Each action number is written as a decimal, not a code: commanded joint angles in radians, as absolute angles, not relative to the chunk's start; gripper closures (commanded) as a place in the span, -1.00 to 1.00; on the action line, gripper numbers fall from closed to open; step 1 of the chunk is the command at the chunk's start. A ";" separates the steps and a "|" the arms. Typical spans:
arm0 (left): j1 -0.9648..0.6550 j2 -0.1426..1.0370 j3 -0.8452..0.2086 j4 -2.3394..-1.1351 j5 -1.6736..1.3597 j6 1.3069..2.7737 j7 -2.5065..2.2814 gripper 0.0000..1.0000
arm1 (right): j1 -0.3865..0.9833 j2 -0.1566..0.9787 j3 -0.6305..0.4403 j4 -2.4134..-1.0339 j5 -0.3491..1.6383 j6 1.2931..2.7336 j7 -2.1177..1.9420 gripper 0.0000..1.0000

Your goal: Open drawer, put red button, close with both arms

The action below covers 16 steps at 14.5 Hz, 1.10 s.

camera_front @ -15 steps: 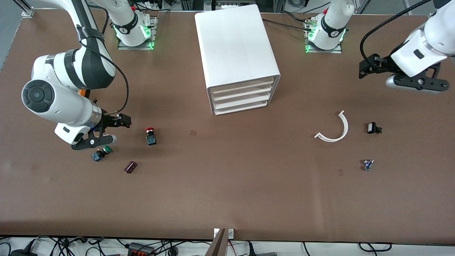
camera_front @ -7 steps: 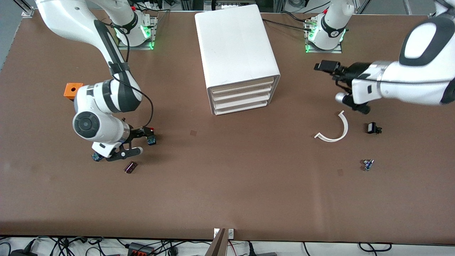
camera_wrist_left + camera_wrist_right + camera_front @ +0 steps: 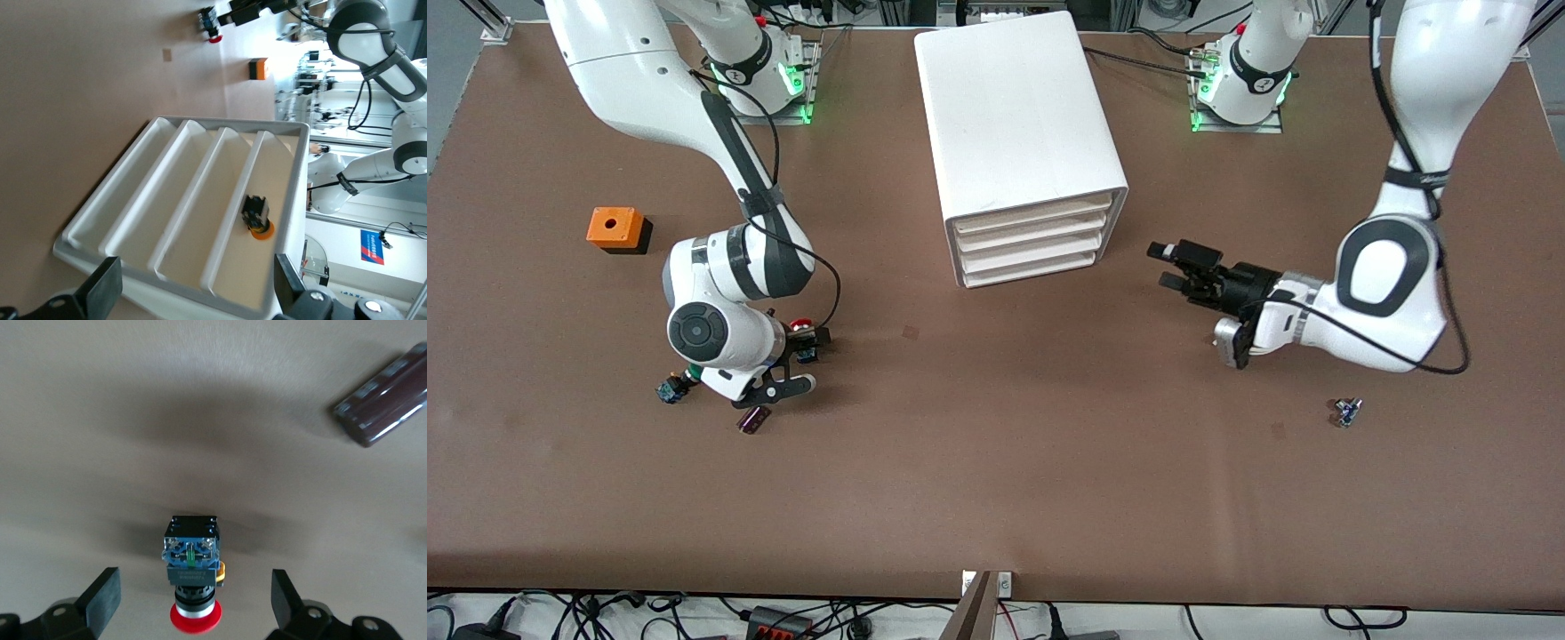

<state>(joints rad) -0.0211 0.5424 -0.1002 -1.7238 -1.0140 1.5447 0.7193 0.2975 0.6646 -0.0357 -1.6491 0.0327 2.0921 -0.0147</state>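
The red button needs to go into the drawer. My right gripper will next grab it by its black body behind the red cap (image 3: pixel 193 591).
The white cabinet (image 3: pixel 1014 107) stands mid-table with all four drawers (image 3: pixel 1030 240) pushed in; their fronts fill the left wrist view (image 3: pixel 200 207). The red button (image 3: pixel 804 324) lies on its side on the table toward the right arm's end. My right gripper (image 3: pixel 806 343) is low over it and open, a finger on each side without touching; the right wrist view shows the button (image 3: pixel 192 567) between the fingers (image 3: pixel 101 597). My left gripper (image 3: pixel 1170 267) is open and empty, level with the drawer fronts and a short way off, toward the left arm's end.
A green-capped switch (image 3: pixel 671 388) and a dark brown piece (image 3: pixel 753 418) lie close by the right gripper. An orange box (image 3: pixel 615 228) sits farther off. A small blue part (image 3: pixel 1347 412) lies by the left arm. A small black and orange item (image 3: pixel 257 215) shows at the top drawer's front.
My right gripper has moved along the table from the green switch to straddle the red button. My left arm has swung in from the table's end and lowered toward the cabinet's drawer fronts.
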 commanded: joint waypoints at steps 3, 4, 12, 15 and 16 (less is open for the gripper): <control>-0.074 0.617 -0.142 -1.837 -1.170 1.614 1.020 -1.00 | 0.314 0.690 -0.037 -1.654 0.070 2.092 -0.005 -1.00; -0.078 0.617 -0.147 -1.873 -1.172 1.655 1.044 -1.00 | 0.313 0.693 -0.037 -1.655 0.077 2.095 -0.005 -1.00; -0.081 0.568 -0.207 -2.031 -1.209 1.703 1.161 0.11 | 0.301 0.706 -0.040 -1.655 0.078 2.066 -0.006 0.73; -0.089 0.569 -0.207 -2.054 -1.207 1.692 1.173 0.69 | 0.308 0.693 -0.040 -1.637 0.078 2.065 -0.008 1.00; -0.090 0.571 -0.207 -2.048 -1.207 1.693 1.172 0.78 | 0.308 0.683 -0.040 -1.614 0.086 2.063 -0.015 1.00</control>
<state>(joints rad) -0.0907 0.6017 -0.2051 -2.0154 -1.1864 1.6965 1.1407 0.3047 0.7128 -0.0409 -1.6409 0.0649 2.0826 -0.0123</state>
